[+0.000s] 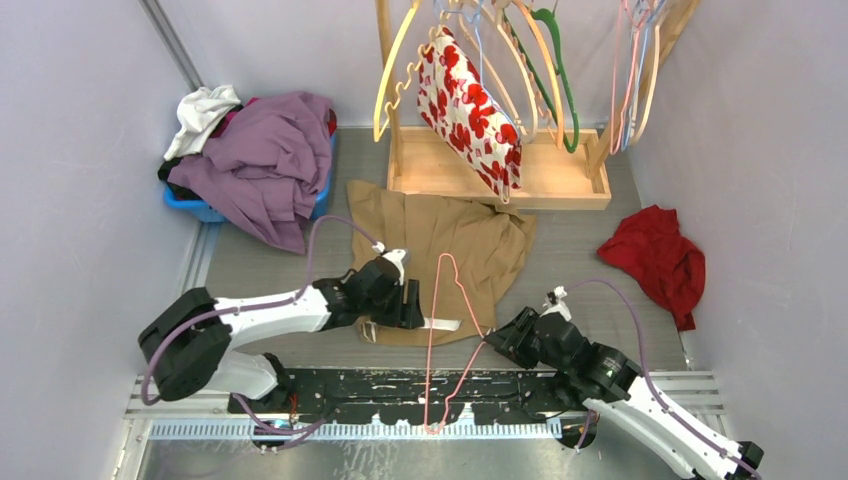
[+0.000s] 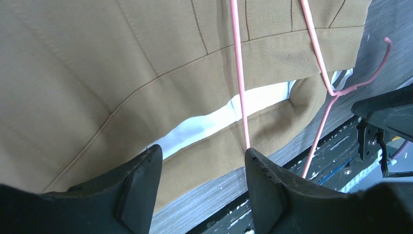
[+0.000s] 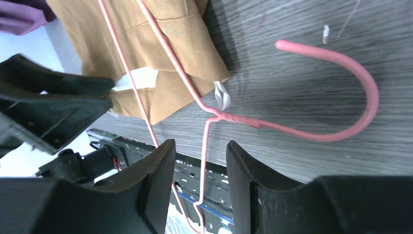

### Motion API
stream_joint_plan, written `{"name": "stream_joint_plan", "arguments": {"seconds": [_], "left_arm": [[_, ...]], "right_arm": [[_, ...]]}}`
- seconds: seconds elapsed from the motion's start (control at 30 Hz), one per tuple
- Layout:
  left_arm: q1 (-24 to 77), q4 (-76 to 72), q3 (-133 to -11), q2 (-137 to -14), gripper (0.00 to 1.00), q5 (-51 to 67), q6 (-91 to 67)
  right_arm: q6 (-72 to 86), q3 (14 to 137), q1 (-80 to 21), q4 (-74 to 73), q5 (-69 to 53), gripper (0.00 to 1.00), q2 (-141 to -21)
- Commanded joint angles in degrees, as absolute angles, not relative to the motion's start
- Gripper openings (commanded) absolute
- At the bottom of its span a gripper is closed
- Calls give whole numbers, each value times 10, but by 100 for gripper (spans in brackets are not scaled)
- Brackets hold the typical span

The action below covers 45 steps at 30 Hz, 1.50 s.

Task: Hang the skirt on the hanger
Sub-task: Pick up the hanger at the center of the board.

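My right gripper should next take hold of the pink wire hanger by the near arm (image 1: 478,349) beside the hanger's neck, so the other arm stays free for the skirt (image 1: 450,235).
The tan skirt (image 1: 450,235) lies flat on the table, its waistband toward the arms with white lining (image 2: 214,119) showing in the opening. A pink wire hanger (image 1: 440,320) lies across the waistband, one arm (image 2: 238,73) running over the cloth. Its hook (image 3: 360,97) rests on the bare table. My left gripper (image 2: 202,161) hovers open just over the waistband's near edge, nothing between its fingers. My right gripper (image 3: 199,148) stands open beside the hanger's neck. A thin hanger wire passes between its fingers, touching neither.
A blue basket (image 1: 200,208) heaped with purple and white clothes sits at the back left. A wooden rack (image 1: 500,170) with several hangers and a red-and-white floral garment (image 1: 470,105) stands behind the skirt. A red cloth (image 1: 655,260) lies at right. A black rail (image 1: 400,390) runs along the near edge.
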State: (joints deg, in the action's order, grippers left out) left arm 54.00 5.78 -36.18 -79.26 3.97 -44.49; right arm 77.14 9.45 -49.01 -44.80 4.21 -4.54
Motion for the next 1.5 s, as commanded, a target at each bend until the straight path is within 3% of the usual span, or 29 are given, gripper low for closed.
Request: {"name": "stream_joint_plan", "arguments": {"seconds": [0.0,0.37,0.7,0.87,1.07,1.3,1.47], "left_arm": [[539,126,-369,-733,64,1,-432],[588,29,-390,-838,47,9,-447],[632,-52,-389,-955,42,18,-479],[640,-72,-355,-956,42,16,-496],[640,-66,-324,-926,42,11,-501],[640,-24,-302,-876,44,-6,-500],[640,34,-299,-792,49,-12,-489]], "right_arm": [[795,55,-491,-469,68,49,-77],[802,15,-498,-242,40,53,-270],[859,3,-589,-129,110,51,-388],[869,21,-621,-152,154,32,-386],[853,87,-642,-301,233,14,-321],[817,140,-645,-378,225,8,-276],[726,243,-645,-485,226,1,-290]]}}
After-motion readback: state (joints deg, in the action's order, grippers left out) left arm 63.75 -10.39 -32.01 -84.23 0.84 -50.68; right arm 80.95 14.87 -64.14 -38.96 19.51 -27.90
